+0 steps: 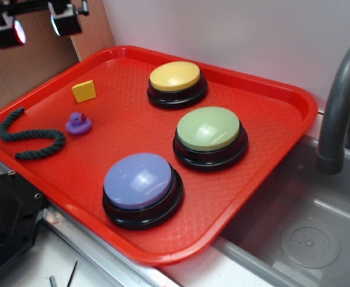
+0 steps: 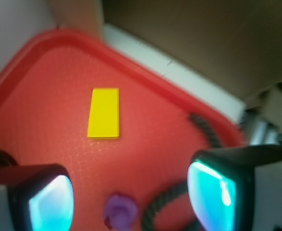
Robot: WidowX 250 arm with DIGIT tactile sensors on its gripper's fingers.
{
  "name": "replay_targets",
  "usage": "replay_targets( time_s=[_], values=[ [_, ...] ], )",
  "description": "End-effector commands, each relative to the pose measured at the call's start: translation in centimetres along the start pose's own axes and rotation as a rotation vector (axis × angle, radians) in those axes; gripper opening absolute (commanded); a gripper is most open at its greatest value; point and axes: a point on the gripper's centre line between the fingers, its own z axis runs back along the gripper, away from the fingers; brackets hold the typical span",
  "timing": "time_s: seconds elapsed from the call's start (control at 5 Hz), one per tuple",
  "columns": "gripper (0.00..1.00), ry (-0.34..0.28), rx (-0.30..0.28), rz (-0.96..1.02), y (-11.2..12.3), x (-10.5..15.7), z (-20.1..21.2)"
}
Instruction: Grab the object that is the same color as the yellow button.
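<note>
The robot's gripper next needs to grip the yellow block (image 1: pixel 83 91) by its long sides, so that it picks out the object that matches the yellow button (image 1: pixel 175 76).
The object, a small yellow block (image 1: pixel 83 91) (image 2: pixel 104 113), lies flat near the far-left corner of the red tray (image 1: pixel 246 197). The yellow button (image 1: pixel 175 76), domed on a black base, stands at the tray's far side, to the right of the block. My gripper (image 1: pixel 37 24) (image 2: pixel 134 197) hangs high above the tray's left corner, open, with nothing between its fingers. In the wrist view the block sits ahead of the fingertips, well apart from them, and the purple duck lies below the gap.
A purple duck (image 1: pixel 78 124) (image 2: pixel 119 211) and a dark rope (image 1: pixel 31 140) (image 2: pixel 206 130) lie just nearer than the block. A green button (image 1: pixel 209 129) and a purple-blue button (image 1: pixel 140 181) fill the tray's middle and front. A sink (image 1: pixel 306 239) with a grey faucet (image 1: pixel 342 101) lies to the right.
</note>
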Motion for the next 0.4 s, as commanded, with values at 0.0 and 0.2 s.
replay_targets(
  time_s=[0.0, 0.2],
  values=[
    [1.0, -0.056, -0.031, 0.099, 1.0, 2.0, -3.3],
    [1.0, -0.076, -0.01, 0.109, 0.8, 3.2, -6.0]
  ],
)
